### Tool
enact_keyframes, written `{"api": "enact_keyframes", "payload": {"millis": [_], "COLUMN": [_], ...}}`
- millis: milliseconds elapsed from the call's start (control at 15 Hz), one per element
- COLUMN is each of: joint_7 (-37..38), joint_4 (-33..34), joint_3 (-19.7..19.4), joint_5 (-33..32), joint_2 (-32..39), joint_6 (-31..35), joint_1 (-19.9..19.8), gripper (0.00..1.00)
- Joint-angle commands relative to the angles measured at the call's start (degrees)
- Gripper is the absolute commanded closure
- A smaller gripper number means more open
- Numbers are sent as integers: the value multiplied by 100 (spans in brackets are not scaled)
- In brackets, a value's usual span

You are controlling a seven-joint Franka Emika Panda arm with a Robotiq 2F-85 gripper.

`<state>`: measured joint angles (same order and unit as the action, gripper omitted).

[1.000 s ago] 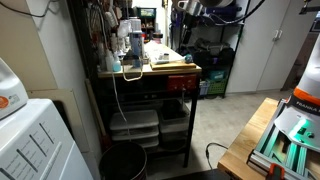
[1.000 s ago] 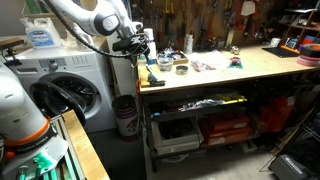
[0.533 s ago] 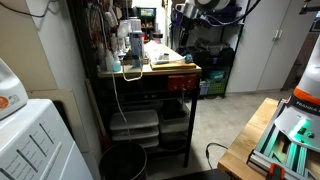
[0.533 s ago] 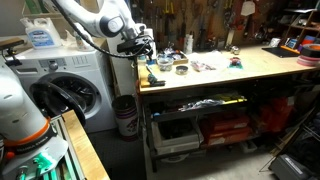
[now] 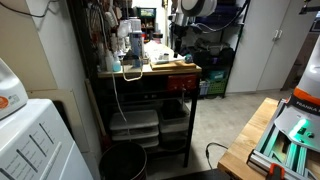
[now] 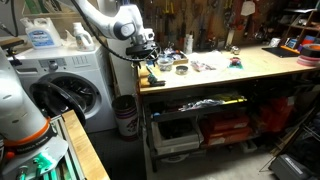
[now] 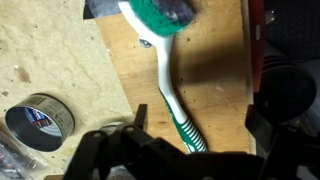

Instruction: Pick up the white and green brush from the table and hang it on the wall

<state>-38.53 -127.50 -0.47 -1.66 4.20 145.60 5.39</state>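
The gripper grabs the green striped handle end of the white and green brush next, leaving the bristle head free for hanging on the wall.
In the wrist view the white and green brush [image 7: 168, 82] lies flat on the wooden table top [image 7: 215, 70]. Its green bristle head is at the top edge and its green striped handle end points towards me. My gripper [image 7: 197, 125] is open above it. One dark finger stands on each side of the handle end and neither touches it. In both exterior views the gripper [image 6: 149, 50] [image 5: 178, 38] hovers over the end of the workbench. The brush is small there but can be made out on the wooden board below the gripper.
A roll of tape [image 7: 38, 122] lies beside the brush. The workbench [image 6: 215, 75] carries small items, including a round tin [image 6: 181, 69]. A tool wall [image 6: 200, 20] rises behind it. A washing machine [image 6: 70, 85] and a bin [image 6: 125, 115] stand next to the bench end.
My arm has moved along the bench end and lowered a little, which brings the gripper over the brush. The gripper stays open. The brush has not moved.
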Motion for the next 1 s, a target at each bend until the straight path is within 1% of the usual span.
{"api": "enact_keyframes", "payload": {"millis": [0, 267, 400, 467, 533, 933], "joint_7": [193, 11, 28, 48, 48, -89], "joint_4": [523, 744, 802, 805, 815, 822], "joint_3": [153, 315, 371, 388, 404, 536], "joint_5": [-337, -223, -245, -245, -245, -63], "joint_2": [468, 748, 869, 905, 943, 878], "joint_6": [-339, -369, -406, -429, -424, -627], "joint_1": [-143, -208, -231, -242, -260, -381], "gripper": [0, 1, 14, 30, 40, 85]}}
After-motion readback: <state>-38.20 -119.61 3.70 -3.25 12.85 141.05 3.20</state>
